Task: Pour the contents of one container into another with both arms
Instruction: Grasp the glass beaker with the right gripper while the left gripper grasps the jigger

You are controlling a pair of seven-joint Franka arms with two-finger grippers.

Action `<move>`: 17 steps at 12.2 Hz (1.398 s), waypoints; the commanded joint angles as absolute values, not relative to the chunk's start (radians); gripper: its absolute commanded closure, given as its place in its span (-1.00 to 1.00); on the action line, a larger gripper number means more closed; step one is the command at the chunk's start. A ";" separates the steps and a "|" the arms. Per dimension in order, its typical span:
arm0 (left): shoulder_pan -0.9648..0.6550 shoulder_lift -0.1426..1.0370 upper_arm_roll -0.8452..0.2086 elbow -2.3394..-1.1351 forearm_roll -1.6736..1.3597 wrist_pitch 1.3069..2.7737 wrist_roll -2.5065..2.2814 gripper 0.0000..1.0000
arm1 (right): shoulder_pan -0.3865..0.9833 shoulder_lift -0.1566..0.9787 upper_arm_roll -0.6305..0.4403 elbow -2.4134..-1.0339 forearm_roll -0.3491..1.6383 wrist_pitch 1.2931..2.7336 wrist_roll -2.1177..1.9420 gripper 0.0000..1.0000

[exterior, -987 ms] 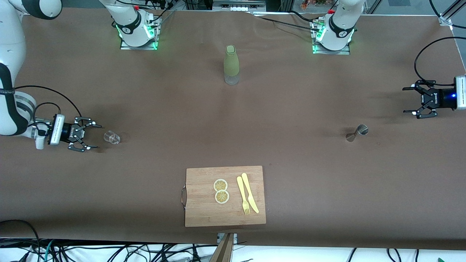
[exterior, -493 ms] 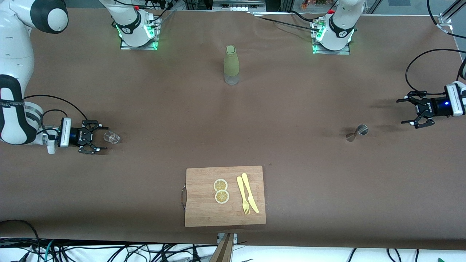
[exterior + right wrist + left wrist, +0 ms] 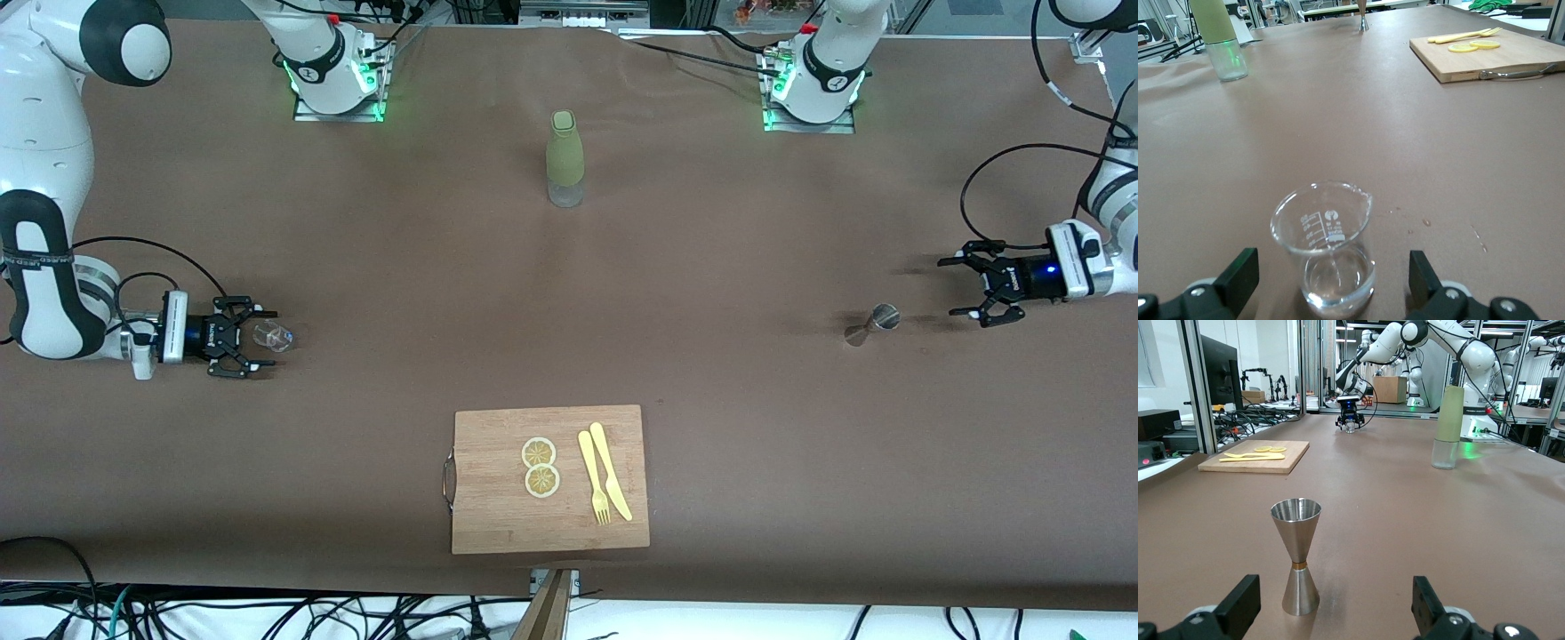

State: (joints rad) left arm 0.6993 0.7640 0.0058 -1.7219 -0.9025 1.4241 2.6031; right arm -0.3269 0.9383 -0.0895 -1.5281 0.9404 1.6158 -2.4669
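My right gripper's fingers are on either side of the beaker's lower sides, so it is time for my right gripper to close on the beaker now.
A clear glass beaker (image 3: 275, 337) (image 3: 1328, 250) with a little liquid stands upright toward the right arm's end of the table. My right gripper (image 3: 256, 339) (image 3: 1331, 283) is low at the table and open. Its fingers stand on either side of the beaker without touching it. A steel hourglass-shaped jigger (image 3: 871, 324) (image 3: 1297, 557) stands upright toward the left arm's end. My left gripper (image 3: 956, 288) (image 3: 1335, 610) is open and empty, low and a short way from the jigger, pointing at it.
A bottle with a green sleeve (image 3: 564, 158) (image 3: 1448, 427) (image 3: 1218, 37) stands mid-table near the bases. A wooden cutting board (image 3: 498, 516) (image 3: 1288, 457) (image 3: 1491, 63) lies near the front edge. It carries two lemon slices (image 3: 540, 467), a yellow fork (image 3: 593, 489) and a knife (image 3: 612, 471).
The right gripper has slid forward until its fingers flank the beaker. The left gripper has come in and down toward the jigger. Both stayed open.
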 commanded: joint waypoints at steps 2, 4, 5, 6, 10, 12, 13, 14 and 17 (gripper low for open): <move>0.686 0.804 0.012 -1.700 -0.934 1.439 2.684 -1.00 | -0.336 0.957 -0.077 -1.500 0.957 1.592 -2.465 -0.95; 0.678 0.837 0.014 -1.655 -0.959 1.451 2.683 -1.00 | -0.333 0.957 -0.077 -1.500 0.957 1.591 -2.461 -0.87; 0.673 0.857 0.014 -1.654 -0.986 1.465 2.683 -1.00 | -0.333 0.957 -0.077 -1.500 0.959 1.589 -2.464 -0.78; 0.667 0.868 0.014 -1.654 -1.014 1.480 2.683 -1.00 | -0.333 0.957 -0.077 -1.500 0.957 1.589 -2.465 -0.71; 0.617 0.908 0.014 -1.661 -1.088 1.502 2.684 -1.00 | -0.325 0.957 -0.077 -1.500 0.953 1.591 -2.458 0.11; 0.600 0.914 0.014 -1.681 -1.089 1.511 2.684 -1.00 | -0.322 0.957 -0.077 -1.500 0.948 1.598 -2.456 0.34; 0.594 0.914 0.012 -1.689 -1.089 1.520 2.686 -1.00 | -0.315 0.956 -0.077 -1.500 0.946 1.600 -2.453 0.47; 0.585 0.913 0.012 -1.701 -1.092 1.523 2.684 -1.00 | -0.311 0.956 -0.077 -1.500 0.948 1.601 -2.451 0.47; 0.562 0.902 0.012 -1.744 -1.111 1.526 2.686 -1.00 | -0.285 0.951 -0.077 -1.490 0.954 1.605 -2.448 0.47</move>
